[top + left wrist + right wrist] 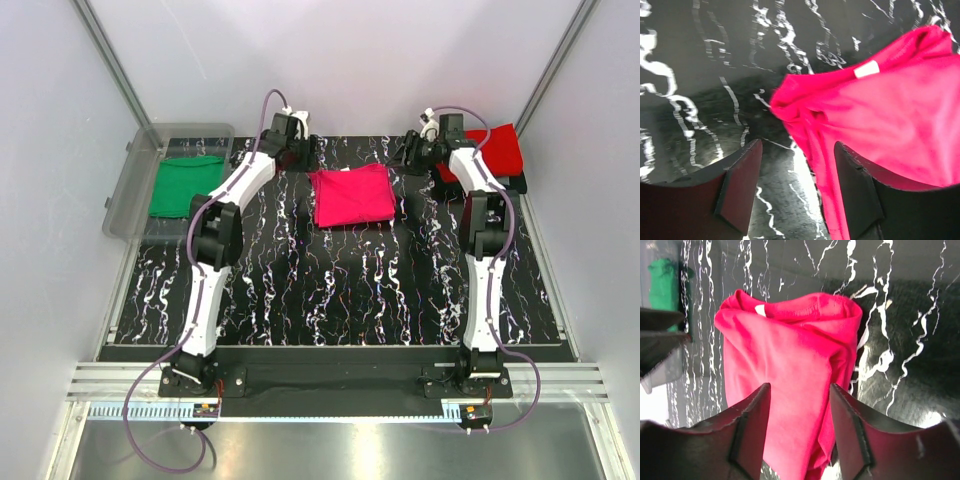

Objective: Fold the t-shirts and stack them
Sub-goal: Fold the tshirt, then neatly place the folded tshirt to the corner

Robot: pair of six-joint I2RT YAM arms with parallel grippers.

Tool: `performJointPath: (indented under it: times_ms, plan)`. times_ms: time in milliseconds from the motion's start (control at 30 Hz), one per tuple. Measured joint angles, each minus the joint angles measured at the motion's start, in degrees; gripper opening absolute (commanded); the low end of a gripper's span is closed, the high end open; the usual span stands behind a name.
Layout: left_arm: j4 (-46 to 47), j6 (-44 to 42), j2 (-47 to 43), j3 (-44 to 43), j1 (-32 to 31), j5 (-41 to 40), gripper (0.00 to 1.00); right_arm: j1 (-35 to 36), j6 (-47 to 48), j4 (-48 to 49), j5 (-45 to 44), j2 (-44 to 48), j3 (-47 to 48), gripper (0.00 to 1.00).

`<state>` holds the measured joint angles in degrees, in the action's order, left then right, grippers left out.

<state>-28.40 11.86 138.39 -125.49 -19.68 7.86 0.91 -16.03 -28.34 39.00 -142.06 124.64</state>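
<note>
The right gripper grabs the folded pink t-shirt's side edge facing the red t-shirt next, layers together, to stack the pink t-shirt folded.
A folded magenta-pink t-shirt (352, 195) lies at the back middle of the table. My left gripper (308, 152) hovers by its far left corner and my right gripper (408, 155) by its far right corner. In the left wrist view the gripper (797, 185) is open, with the pink shirt (890, 125) and its white label (866, 69) to the right of the gap. In the right wrist view the gripper (800, 425) is open above the pink shirt (785, 350), gripping nothing. A green t-shirt (185, 185) lies in the bin. A red t-shirt (497, 150) lies at the back right.
A clear plastic bin (135, 170) stands at the left edge of the black marbled table (330, 290). The bin with the green t-shirt (662, 282) also shows at the left of the right wrist view. White walls close in the back and sides.
</note>
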Motion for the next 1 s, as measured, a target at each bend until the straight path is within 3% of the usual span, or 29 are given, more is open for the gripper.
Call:
performJointPath:
  times_ms: [100, 200, 400, 533, 700, 1000]
  plan:
    - [0.11, 0.02, -2.05, 1.88, 0.13, -1.07, 0.66, -0.74, 1.11, 0.00, 0.81, 2.80, -3.43, 0.68]
    - [-0.57, -0.22, -6.54, 5.97, 0.24, 2.91, 0.65, -2.56, 1.97, -1.05, 3.19, 6.62, -8.50, 0.70]
    - [-1.36, -1.25, -15.65, 15.04, 1.55, 27.04, 0.66, -5.18, 5.16, -7.41, 7.96, 6.49, -9.81, 0.71]
    - [-2.16, -1.57, -17.66, 21.46, 1.73, 37.88, 0.69, -4.90, 6.32, -9.99, 11.26, 3.21, -9.35, 0.73]
    - [-3.74, -2.84, -13.09, 21.79, 0.63, 42.16, 0.69, -4.61, 6.93, -12.20, 14.58, -1.62, -7.91, 0.74]
    - [-4.66, -3.02, -3.96, 20.04, -0.68, 42.58, 0.68, -3.41, 6.62, -12.98, 15.17, -6.38, 0.79, 0.76]
